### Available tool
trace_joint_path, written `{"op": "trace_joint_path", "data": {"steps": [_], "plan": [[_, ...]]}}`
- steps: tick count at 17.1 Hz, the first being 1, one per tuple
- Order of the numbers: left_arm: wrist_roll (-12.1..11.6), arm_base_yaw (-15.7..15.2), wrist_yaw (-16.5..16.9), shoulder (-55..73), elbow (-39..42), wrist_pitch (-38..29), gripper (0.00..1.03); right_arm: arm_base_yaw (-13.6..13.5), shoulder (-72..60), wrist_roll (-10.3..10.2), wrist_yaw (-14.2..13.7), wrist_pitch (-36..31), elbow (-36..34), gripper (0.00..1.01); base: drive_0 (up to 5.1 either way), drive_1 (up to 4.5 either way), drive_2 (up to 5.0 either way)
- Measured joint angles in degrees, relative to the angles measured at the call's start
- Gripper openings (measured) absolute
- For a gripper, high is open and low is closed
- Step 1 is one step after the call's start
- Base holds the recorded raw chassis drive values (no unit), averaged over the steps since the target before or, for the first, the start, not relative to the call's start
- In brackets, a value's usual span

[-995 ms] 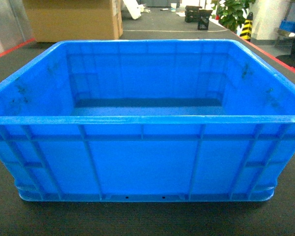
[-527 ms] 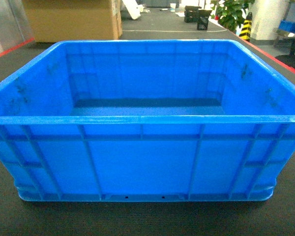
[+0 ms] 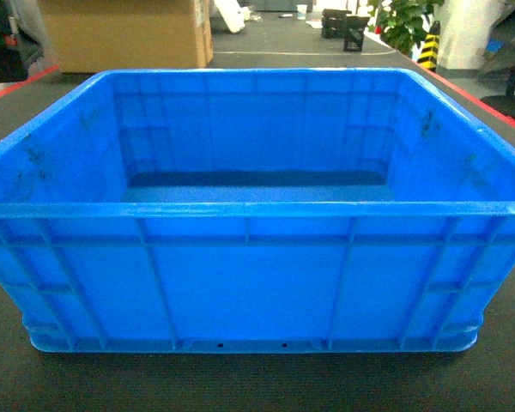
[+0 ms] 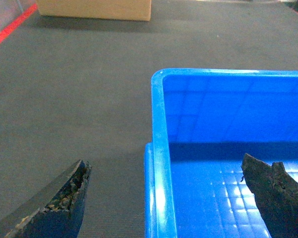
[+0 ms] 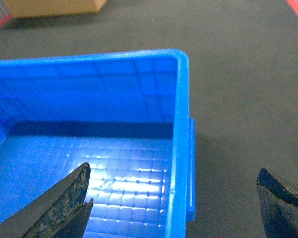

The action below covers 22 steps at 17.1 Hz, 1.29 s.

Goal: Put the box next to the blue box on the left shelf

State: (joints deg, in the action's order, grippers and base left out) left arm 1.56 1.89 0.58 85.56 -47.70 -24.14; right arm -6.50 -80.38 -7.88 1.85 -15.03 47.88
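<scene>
My left gripper grabs the box (image 3: 249, 215) by its side rim (image 3: 47, 136) next, to place it beside the blue box on the shelf.
The box (image 3: 249, 215), a large bright blue ribbed crate, sits empty on a dark mat and fills the head view. In the left wrist view my left gripper (image 4: 164, 166) is open and straddles the box's left wall (image 4: 158, 148), one finger outside over the mat and the other inside over the floor. My right gripper (image 5: 174, 171) is open in the same way across the right wall (image 5: 181, 129). Neither gripper touches the rim. Both grippers show in part at the head view's top corners. The left shelf and the other blue box are out of view.
A big cardboard carton (image 3: 124, 34) stands behind the box on the left. Farther back are black crates (image 3: 343, 26), a potted plant (image 3: 408, 21) and a yellow-black post (image 3: 429, 47). Red lines (image 3: 481, 99) edge the dark mat (image 4: 79, 99).
The box has barely shifted. My left gripper has come in at the head view's top left corner, and the blue trays at the top right are now mostly hidden.
</scene>
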Motion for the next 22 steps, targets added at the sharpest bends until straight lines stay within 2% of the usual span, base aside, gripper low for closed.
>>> {"op": "trace_joint_path", "data": {"steps": [1,3,6,8,11,12,13,17,19,20,22], "plan": [[0.57,0.68,0.02,2.25,-2.80,3.13,0.98,-0.24,-4.52,-0.07,0.20,2.40,2.73,0.98,0.0,0.00,0.0],[1.33,1.77,1.29,6.60,-6.29,11.26,0.98,-0.22,-11.76,-1.01,2.43,6.78,6.05,0.98,0.0,0.00,0.0],[1.31,2.40,2.58,9.88,-9.09,20.61,0.98,-0.70,-13.60,-1.55,3.41,9.79,6.99,0.98,0.0,0.00,0.0],[1.22,2.40,2.45,10.19,-9.75,22.10,0.98,-0.81,-13.60,-1.57,4.02,11.80,8.24,0.98,0.0,0.00,0.0],[0.50,2.43,2.60,11.34,-9.81,22.84,0.98,-0.98,-14.23,-1.53,3.48,13.27,8.35,0.98,0.0,0.00,0.0],[-0.09,2.62,2.40,11.32,-9.81,22.99,0.96,-0.98,-14.43,-1.51,3.10,13.55,8.39,0.98,0.0,0.00,0.0],[-0.13,2.78,1.75,11.34,-9.81,23.15,0.87,-0.98,-14.43,-1.36,2.80,13.75,8.39,0.95,0.0,0.00,0.0],[-0.50,2.14,0.55,11.34,-9.84,23.52,0.48,-1.14,-14.43,0.92,1.38,13.70,8.44,0.55,0.0,0.00,0.0],[-0.48,1.84,-0.17,11.10,-9.51,22.73,0.29,-1.38,-14.43,1.46,-0.24,13.18,8.41,0.35,0.0,0.00,0.0],[-0.52,1.79,-0.17,10.64,-8.87,22.03,0.24,-1.38,-14.40,1.46,-0.94,12.79,8.35,0.25,0.0,0.00,0.0],[-0.37,2.58,-1.01,9.09,-7.06,21.05,0.23,-1.44,-14.08,0.33,-2.60,11.52,7.72,0.18,0.0,0.00,0.0]]}}
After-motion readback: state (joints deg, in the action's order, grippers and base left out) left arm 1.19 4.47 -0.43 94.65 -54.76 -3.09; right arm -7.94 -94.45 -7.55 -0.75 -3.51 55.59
